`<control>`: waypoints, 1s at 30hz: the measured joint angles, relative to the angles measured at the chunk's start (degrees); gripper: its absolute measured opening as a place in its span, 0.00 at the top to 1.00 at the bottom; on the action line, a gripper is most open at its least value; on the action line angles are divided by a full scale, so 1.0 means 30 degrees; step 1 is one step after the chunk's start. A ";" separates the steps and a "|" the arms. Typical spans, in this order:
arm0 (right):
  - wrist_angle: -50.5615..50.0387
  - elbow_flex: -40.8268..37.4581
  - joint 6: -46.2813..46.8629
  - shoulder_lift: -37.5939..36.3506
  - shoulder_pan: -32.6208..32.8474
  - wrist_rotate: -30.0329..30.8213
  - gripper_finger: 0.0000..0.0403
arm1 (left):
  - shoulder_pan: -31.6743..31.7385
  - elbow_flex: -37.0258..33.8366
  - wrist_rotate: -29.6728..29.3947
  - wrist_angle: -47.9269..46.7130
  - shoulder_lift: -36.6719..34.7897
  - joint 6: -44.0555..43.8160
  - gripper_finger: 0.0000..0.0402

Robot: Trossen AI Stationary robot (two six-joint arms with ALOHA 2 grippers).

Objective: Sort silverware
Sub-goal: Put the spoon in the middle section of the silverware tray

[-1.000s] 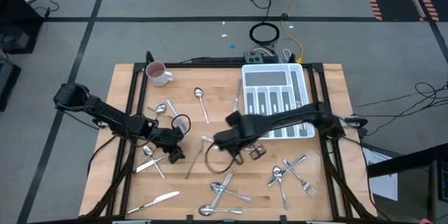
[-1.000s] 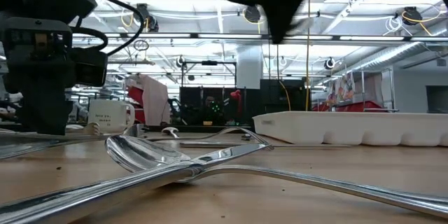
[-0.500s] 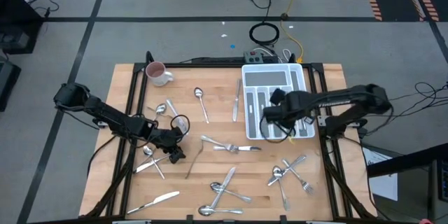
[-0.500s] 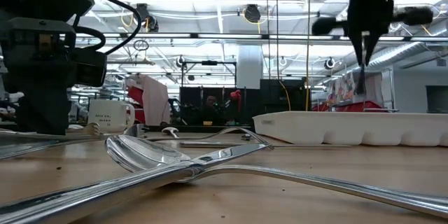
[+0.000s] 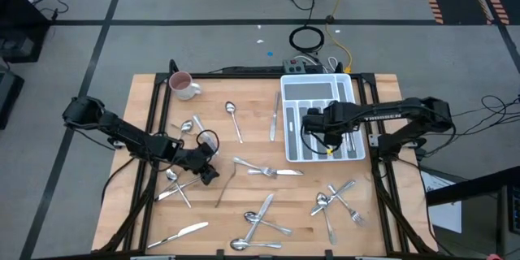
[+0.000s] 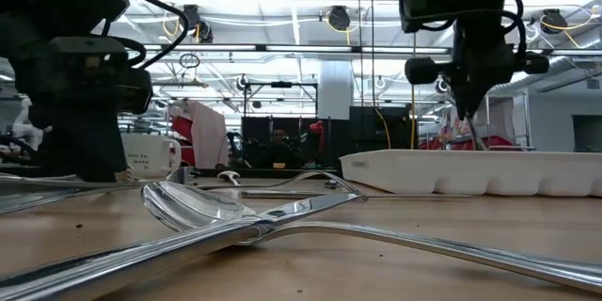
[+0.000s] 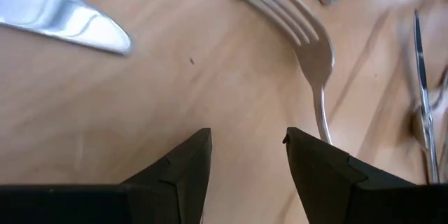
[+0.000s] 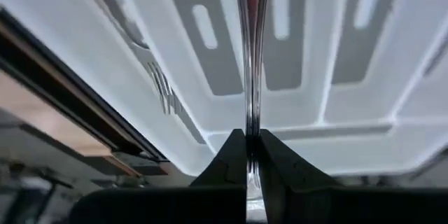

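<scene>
I need to keep holding the silverware with my right gripper and lower it about 6 cm into the middle slot before letting go, because the silverware's handle (image 8: 253,56) still lies over the divider beside that slot.
Silverware lies scattered over the wooden table: a spoon (image 5: 233,118), a knife (image 5: 274,118), a fork (image 5: 264,169) and heaps near the front (image 5: 260,219) (image 5: 337,199). My right gripper (image 5: 318,132) hangs over the white cutlery tray (image 5: 345,89), shut on a slim piece of silverware (image 8: 250,49); fork, spoon or knife, I cannot tell. A fork (image 8: 161,87) lies in one tray slot. My left gripper (image 7: 245,143) stands open low over bare wood at the table's left, a fork (image 7: 308,42) just beside one finger and a knife blade (image 7: 70,21) farther off. My right gripper pinches the piece's slim handle (image 8: 250,122) between its two fingers. The fingers slant down from above, and the piece runs on in line with them over the tray's long slots. In the low view it hangs below the fingers (image 6: 467,103), above the tray's rim.
A white-and-pink mug (image 5: 184,85) stands at the far left corner. A knife (image 5: 183,234) lies at the near left edge. In the low view a spoon (image 6: 202,209) lies close in front. Bare wood shows between the tray and the left arm.
My right gripper has swung from the table's middle toward the right and far side, over the tray, rolling its wrist and sinking a little, still shut on its piece. My left gripper has turned a little in place and stays open.
</scene>
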 joint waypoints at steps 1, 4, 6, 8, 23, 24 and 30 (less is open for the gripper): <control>0.0045 0.0000 -0.0478 0.0163 0.0000 -0.0086 1.00 | 0.0000 0.0000 -0.0217 0.0000 0.0003 0.0003 0.52; 0.0622 0.0000 -0.1260 0.0698 -0.0007 -0.0908 1.00 | 0.0000 0.0000 -0.0543 0.0051 0.0003 -0.0156 0.52; 0.1361 0.0000 -0.1336 0.1160 -0.0007 -0.1309 1.00 | 0.0000 0.0000 -0.0639 0.0066 -0.0001 -0.0482 0.52; 0.2150 0.0000 -0.1296 0.1515 0.0000 -0.1507 1.00 | 0.0000 0.0000 -0.0656 0.0080 -0.0001 -0.0503 0.52; 0.2933 -0.0007 -0.1360 0.4002 0.0098 -0.3992 1.00 | -0.0015 0.0000 -0.0615 0.0132 -0.0008 -0.0538 0.52; 0.3001 -0.0013 -0.1341 0.4076 0.0121 -0.4018 1.00 | -0.0015 0.0000 -0.0615 0.0127 -0.0008 -0.0555 0.52; 0.3367 -0.0029 -0.0511 0.4089 0.0093 -0.4024 0.99 | -0.0015 0.0000 -0.0761 0.0116 -0.0008 -0.0561 0.52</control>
